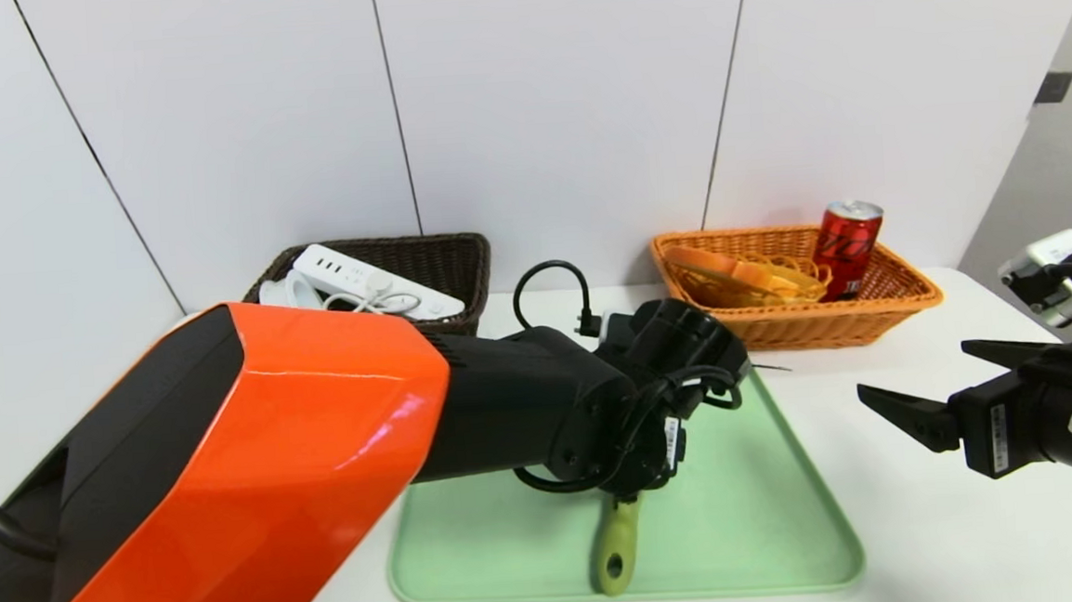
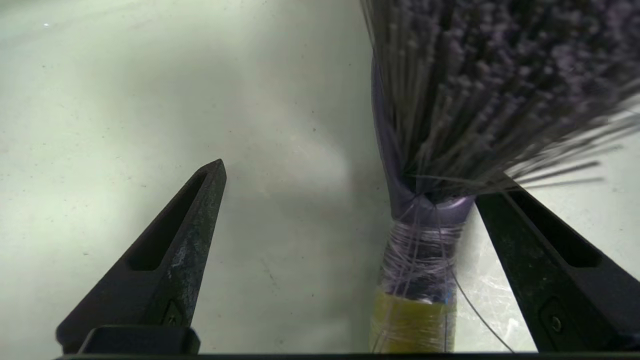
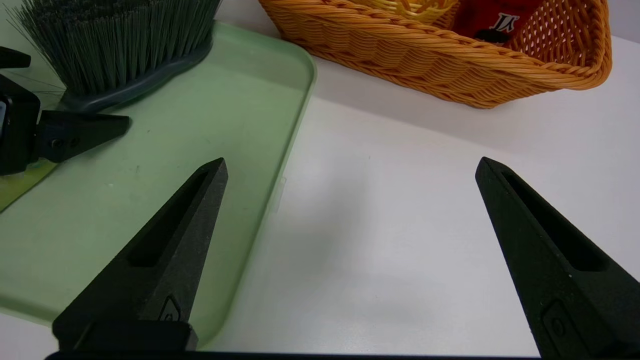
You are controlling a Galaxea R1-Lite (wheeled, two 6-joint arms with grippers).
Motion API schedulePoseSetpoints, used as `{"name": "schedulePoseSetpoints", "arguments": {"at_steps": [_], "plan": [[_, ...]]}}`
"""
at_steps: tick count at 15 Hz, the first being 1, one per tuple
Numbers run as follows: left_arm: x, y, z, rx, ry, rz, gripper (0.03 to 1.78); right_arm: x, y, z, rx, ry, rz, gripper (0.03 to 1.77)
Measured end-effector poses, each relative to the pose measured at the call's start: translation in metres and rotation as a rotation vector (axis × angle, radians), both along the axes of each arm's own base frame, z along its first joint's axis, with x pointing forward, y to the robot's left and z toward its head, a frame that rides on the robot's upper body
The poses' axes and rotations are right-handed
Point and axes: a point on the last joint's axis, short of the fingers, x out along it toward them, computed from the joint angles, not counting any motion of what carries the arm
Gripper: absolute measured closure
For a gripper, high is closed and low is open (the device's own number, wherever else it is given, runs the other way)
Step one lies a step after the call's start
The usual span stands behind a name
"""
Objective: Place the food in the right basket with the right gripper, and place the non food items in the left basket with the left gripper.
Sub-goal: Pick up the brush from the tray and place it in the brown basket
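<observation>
The brush is long with a thick bristle head [image 2: 504,90] at one end, so my left gripper should next grab its wrapped neck [image 2: 425,235] near the brush's middle.
A brush with a yellow-green handle [image 1: 618,543] lies on the green tray [image 1: 754,511]; its dark bristles [image 3: 115,40] point toward the baskets. My left gripper [image 2: 355,182] hangs low over the tray, open. The brush's wrapped neck [image 2: 425,235] lies between its fingers, close beside one of them. In the head view the wrist hides these fingers. My right gripper [image 1: 917,371] is open and holds nothing, above the white table to the right of the tray. The dark left basket [image 1: 459,254] holds a white power strip [image 1: 358,279]. The orange right basket [image 1: 908,301] holds a red can [image 1: 849,245] and bread [image 1: 730,270].
A black cable loop with a plug [image 1: 549,282] belongs to my left arm, at its wrist. The white wall stands close behind the baskets. The table's right edge runs past the right arm.
</observation>
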Motion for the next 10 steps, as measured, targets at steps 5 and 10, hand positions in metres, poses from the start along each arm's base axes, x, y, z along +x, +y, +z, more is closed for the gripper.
{"name": "schedulePoseSetpoints", "arguments": {"at_steps": [5, 10], "plan": [[-0.0001, 0.0001, 0.0000, 0.004, 0.002, -0.003, 0.86, 0.0000, 0.0002, 0.0000, 0.000, 0.000, 0.001, 0.09], [-0.0009, 0.0012, 0.0003, 0.001, 0.006, 0.002, 1.50, -0.0003, 0.0011, 0.0000, -0.001, -0.001, 0.007, 0.09]]}}
